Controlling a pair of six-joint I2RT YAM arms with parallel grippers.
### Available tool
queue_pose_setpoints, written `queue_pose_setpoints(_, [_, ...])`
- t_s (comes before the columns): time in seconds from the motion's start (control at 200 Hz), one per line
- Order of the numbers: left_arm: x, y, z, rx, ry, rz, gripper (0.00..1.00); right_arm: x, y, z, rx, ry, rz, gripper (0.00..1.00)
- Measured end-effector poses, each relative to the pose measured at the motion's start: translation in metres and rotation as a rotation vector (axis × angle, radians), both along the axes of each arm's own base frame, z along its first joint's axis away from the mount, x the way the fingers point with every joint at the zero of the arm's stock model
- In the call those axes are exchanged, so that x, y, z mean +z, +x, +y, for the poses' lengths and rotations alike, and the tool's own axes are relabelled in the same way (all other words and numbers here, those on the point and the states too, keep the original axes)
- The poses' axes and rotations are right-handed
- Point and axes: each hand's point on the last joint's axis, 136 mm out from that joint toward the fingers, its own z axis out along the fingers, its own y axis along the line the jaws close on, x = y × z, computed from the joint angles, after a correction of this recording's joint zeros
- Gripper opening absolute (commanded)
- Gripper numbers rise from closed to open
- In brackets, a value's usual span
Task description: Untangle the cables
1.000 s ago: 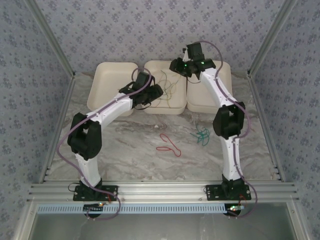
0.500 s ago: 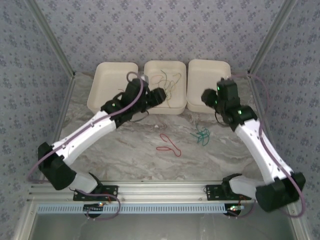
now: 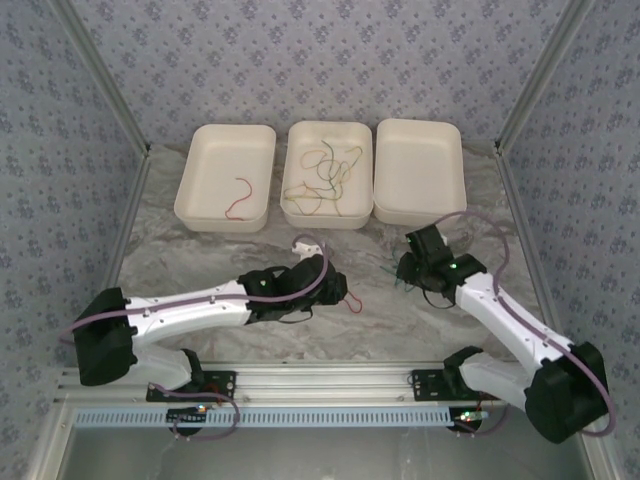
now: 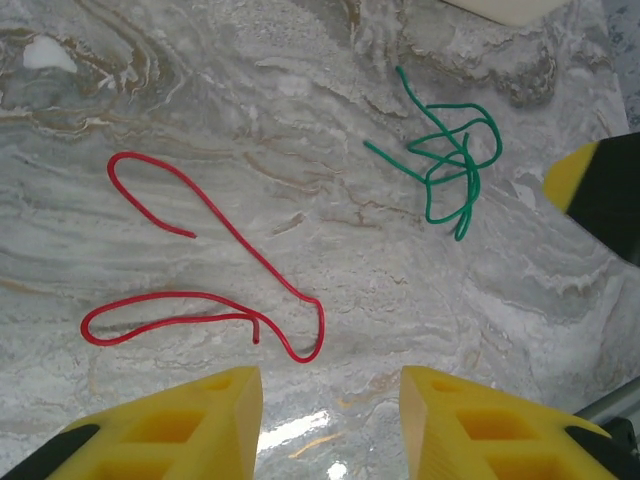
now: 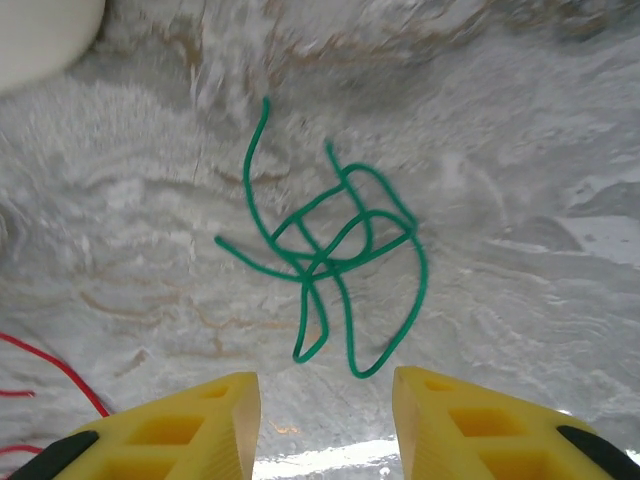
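Note:
I need to untangle the green cable (image 5: 340, 245) next, so my right gripper should grab it near a loose end that sticks out of the tangle.
On the marble table lies a loose red cable (image 4: 215, 225) in open loops, just ahead of my left gripper (image 4: 330, 415), which is open and holds nothing. A tangled green cable (image 5: 340, 245) lies in front of my right gripper (image 5: 325, 420), also open and empty. In the top view, the left gripper (image 3: 336, 290) and right gripper (image 3: 408, 266) hang low over the table's middle. The middle tray (image 3: 300, 135) holds a tangle of yellow-olive and green cables (image 3: 322, 180). A single red cable (image 3: 238, 197) lies in the left tray (image 3: 205, 140).
The right tray (image 3: 418, 170) stands at the back right, its corner (image 5: 40, 40) near the green cable. A yellow-and-black finger of the right gripper (image 4: 600, 190) sits close to the green tangle (image 4: 450, 160). Metal rails frame the table's sides and near edge.
Both arms have swung back from the trays and come down low over the table, the left over the red cable, the right over the green one. The left jaws have narrowed.

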Motion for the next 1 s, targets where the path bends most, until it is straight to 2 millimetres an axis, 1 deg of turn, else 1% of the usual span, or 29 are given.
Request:
queue_pose_setpoints(0.085, [-0.003, -0.001, 0.001, 0.015, 0.000, 0.000, 0.40, -0.008, 0.005, 0.010, 0.052, -0.045, 0.033, 0.39])
queue_pose_setpoints(0.165, [-0.003, 0.000, 0.004, 0.031, -0.002, -0.007, 0.40, -0.015, 0.018, 0.013, 0.080, -0.113, 0.059, 0.38])
queue_pose_setpoints(0.265, [0.003, -0.001, 0.008, 0.041, -0.018, -0.020, 0.40, -0.020, 0.033, 0.012, 0.112, -0.210, 0.071, 0.37])
queue_pose_setpoints(0.36, [0.009, -0.003, 0.013, 0.049, -0.037, -0.032, 0.40, -0.022, 0.041, 0.013, 0.163, -0.284, 0.076, 0.35])
queue_pose_setpoints(0.56, [0.015, -0.003, 0.019, 0.065, -0.054, -0.044, 0.40, -0.027, 0.062, 0.027, 0.278, -0.376, 0.106, 0.33])
queue_pose_setpoints(0.685, [0.018, -0.003, 0.022, 0.069, -0.061, -0.050, 0.40, -0.042, 0.073, 0.030, 0.306, -0.435, 0.157, 0.31])
queue_pose_setpoints(0.819, [0.025, -0.004, 0.028, 0.072, -0.080, -0.060, 0.41, -0.060, 0.077, 0.023, 0.312, -0.518, 0.223, 0.27])
queue_pose_setpoints(0.859, [0.027, -0.005, 0.029, 0.072, -0.088, -0.064, 0.42, -0.065, 0.077, 0.021, 0.313, -0.537, 0.236, 0.25])
queue_pose_setpoints(0.904, [0.030, -0.006, 0.029, 0.069, -0.100, -0.067, 0.42, -0.070, 0.075, 0.020, 0.323, -0.553, 0.251, 0.20])
queue_pose_setpoints(0.999, [0.033, -0.010, 0.026, 0.052, -0.125, -0.071, 0.43, -0.071, 0.075, 0.019, 0.329, -0.567, 0.255, 0.08])
